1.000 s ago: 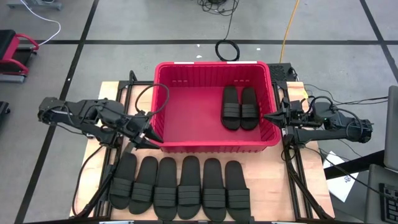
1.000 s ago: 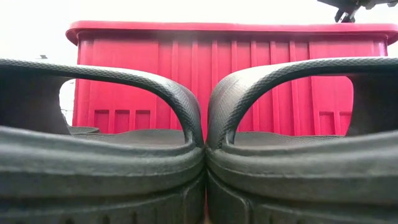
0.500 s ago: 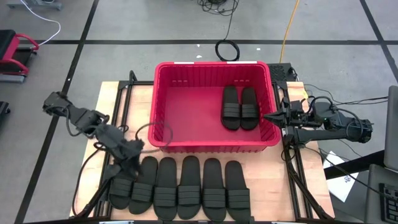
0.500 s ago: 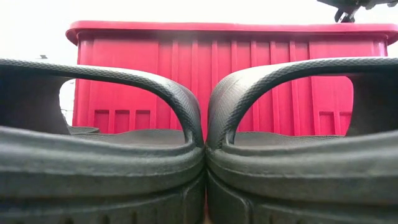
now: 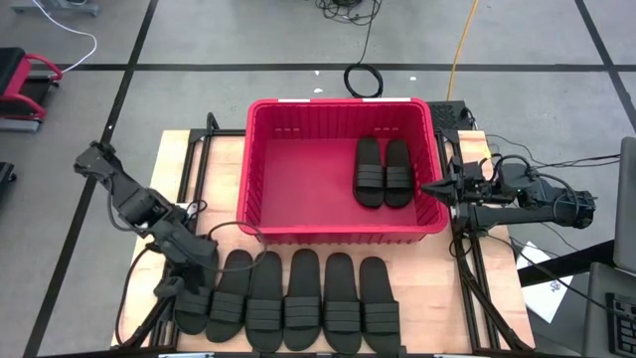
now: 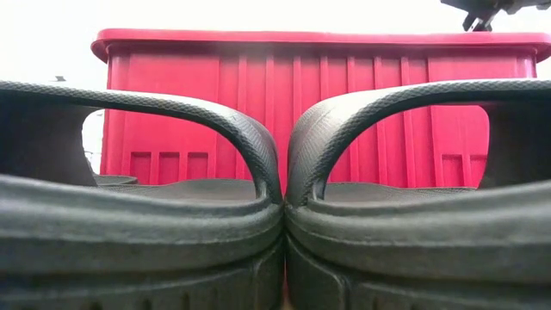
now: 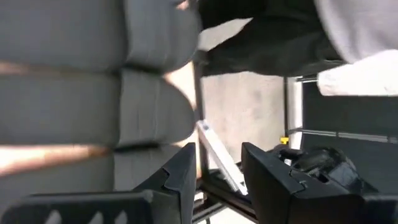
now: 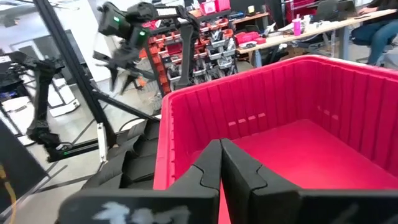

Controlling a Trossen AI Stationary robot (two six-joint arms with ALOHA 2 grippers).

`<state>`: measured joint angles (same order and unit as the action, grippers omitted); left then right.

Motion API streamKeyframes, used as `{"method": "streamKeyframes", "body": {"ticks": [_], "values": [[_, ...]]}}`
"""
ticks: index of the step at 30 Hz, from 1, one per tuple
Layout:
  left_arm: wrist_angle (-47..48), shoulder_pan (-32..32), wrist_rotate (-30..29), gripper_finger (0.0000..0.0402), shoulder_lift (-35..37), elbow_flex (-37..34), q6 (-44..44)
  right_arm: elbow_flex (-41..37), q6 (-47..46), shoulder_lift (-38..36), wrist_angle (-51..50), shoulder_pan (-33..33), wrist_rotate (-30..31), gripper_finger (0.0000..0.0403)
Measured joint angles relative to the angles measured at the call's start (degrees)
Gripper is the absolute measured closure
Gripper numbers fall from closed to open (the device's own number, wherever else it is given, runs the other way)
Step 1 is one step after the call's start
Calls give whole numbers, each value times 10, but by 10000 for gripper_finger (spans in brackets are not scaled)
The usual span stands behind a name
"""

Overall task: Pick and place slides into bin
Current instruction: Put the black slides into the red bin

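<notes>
The leftmost slide needs to go in the red bin, so my left gripper needs to grab it by its strap next.
Several black slides lie side by side on their soles along the table's near edge; two of them fill the low view. Two more slides lie on the floor of the red bin, at its right. My left gripper slants down over the far end of the leftmost slide. In the left wrist view, blurred slides show ahead of it and it is open with nothing between its fingers. My right gripper is shut and points level at the bin's right rim.
Black frame rails run along both sides of the table beside the bin. The left half of the bin's floor is bare. Cables and taped lines lie on the floor beyond the table.
My left gripper has swung away from the bin's near left corner toward the table's near left, come down and tipped downward, and now stands over the leftmost slide. Its fingers keep the same gap. The slides and the bin have not moved.
</notes>
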<state>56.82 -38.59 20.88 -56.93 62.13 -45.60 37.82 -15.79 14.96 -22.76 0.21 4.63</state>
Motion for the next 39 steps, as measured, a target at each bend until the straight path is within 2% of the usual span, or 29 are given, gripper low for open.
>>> {"method": "streamKeyframes", "body": {"ticks": [3,6,11,19,22,26,31,39], "values": [[-12,-7,10,276,1,-45,-51,0,0,0,0,0,-2,390],[-87,-14,52,265,12,-102,-80,0,0,0,-3,0,-2,379],[-169,-21,70,211,30,-187,-135,0,-8,0,-7,0,-2,367],[-161,-50,65,109,45,-251,-96,0,-24,0,-9,0,-1,362],[-129,-70,31,88,45,-262,-67,0,-34,0,-12,0,-1,362],[-116,-81,4,74,45,-280,-55,0,-51,0,-19,0,0,362],[-133,-81,11,71,45,-316,-75,0,-62,0,-20,0,0,362],[-300,-81,66,75,45,-361,-114,0,-76,0,-20,0,1,362]]}}
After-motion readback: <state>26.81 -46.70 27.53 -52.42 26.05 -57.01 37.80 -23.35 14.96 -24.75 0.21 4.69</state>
